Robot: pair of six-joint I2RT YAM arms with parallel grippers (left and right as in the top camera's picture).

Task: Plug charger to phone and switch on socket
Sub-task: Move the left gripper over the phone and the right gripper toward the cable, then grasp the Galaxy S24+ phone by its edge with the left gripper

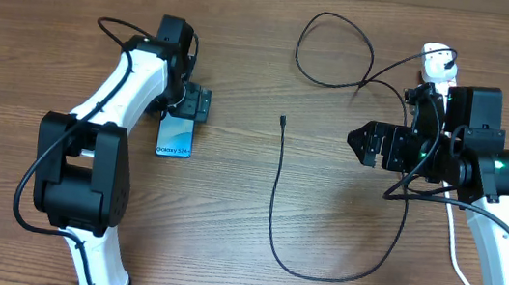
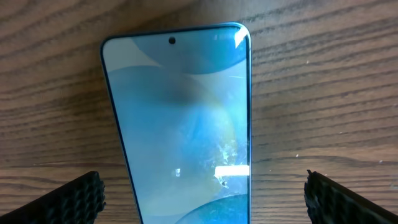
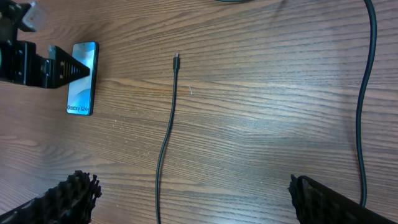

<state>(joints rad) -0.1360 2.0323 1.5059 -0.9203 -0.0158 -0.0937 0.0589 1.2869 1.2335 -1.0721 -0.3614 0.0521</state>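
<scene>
My left gripper lowers first, then closes on the phone. The fingers are still above the phone (image 1: 175, 136) lying flat on the tabletop, so closing now would miss.
The phone (image 1: 175, 136) lies flat on the wood table, its light blue screen up. My left gripper (image 1: 191, 104) hovers over its far end, open. In the left wrist view the phone (image 2: 186, 124) runs between the wide-apart fingertips (image 2: 74, 199) without touching them. The charger's black cable (image 1: 275, 194) lies in a long loop, its connector tip (image 1: 283, 120) free at mid-table. Its white plug adapter (image 1: 433, 57) sits on the socket (image 1: 434, 85), which is mostly hidden under my right arm. My right gripper (image 1: 364, 141) is open and empty, right of the cable (image 3: 165, 143).
The socket's thick white cord (image 1: 455, 250) trails toward the near right edge under the right arm. More black cable loops (image 1: 334, 50) at the back of the table. The right wrist view also catches the phone (image 3: 83, 78) and the left gripper (image 3: 43, 65).
</scene>
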